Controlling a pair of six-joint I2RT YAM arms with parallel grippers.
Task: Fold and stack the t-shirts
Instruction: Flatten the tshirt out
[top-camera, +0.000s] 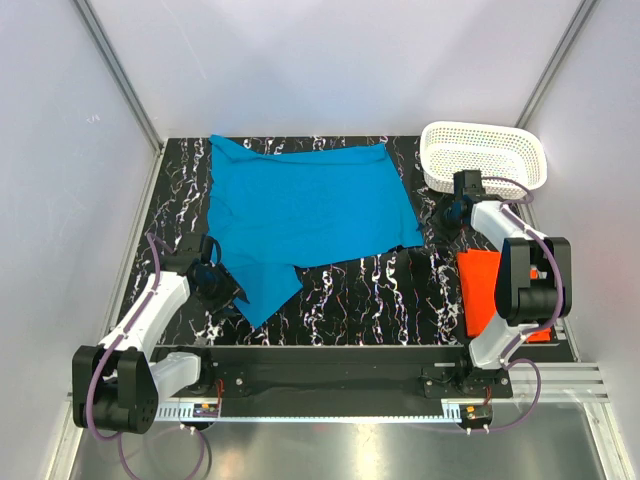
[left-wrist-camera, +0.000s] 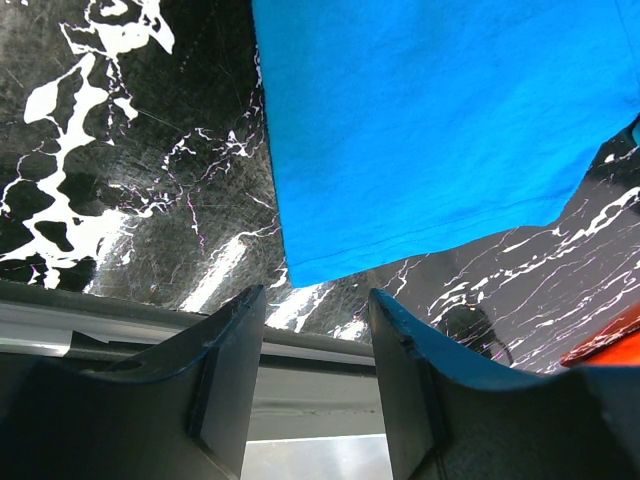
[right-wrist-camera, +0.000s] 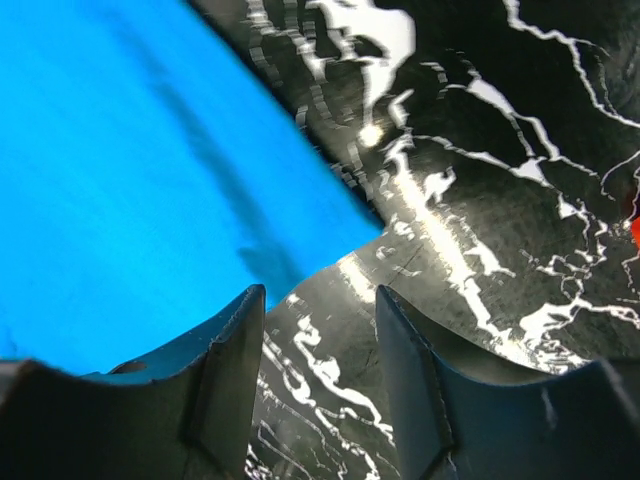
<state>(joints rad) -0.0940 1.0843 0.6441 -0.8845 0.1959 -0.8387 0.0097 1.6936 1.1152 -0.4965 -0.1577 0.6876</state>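
Note:
The blue t-shirt needs to be lifted and spread for folding, so next I should grab the blue t-shirt's front corner with my right gripper, away from the pointed flap.
The bright blue t-shirt lies spread on the black marbled table, with one pointed flap reaching toward the front left. My left gripper sits just left of that flap. In the left wrist view the left gripper is open and empty, and the blue t-shirt's corner lies ahead of it. My right gripper hovers beside the shirt's right corner. It is open over bare table, with blue cloth to its left. The folded orange-red t-shirt lies front right, partly hidden by the right arm.
A white perforated basket stands at the back right corner, just behind the right gripper. A metal rail carrying the arm bases runs along the front edge. Grey walls close in the left, back and right sides.

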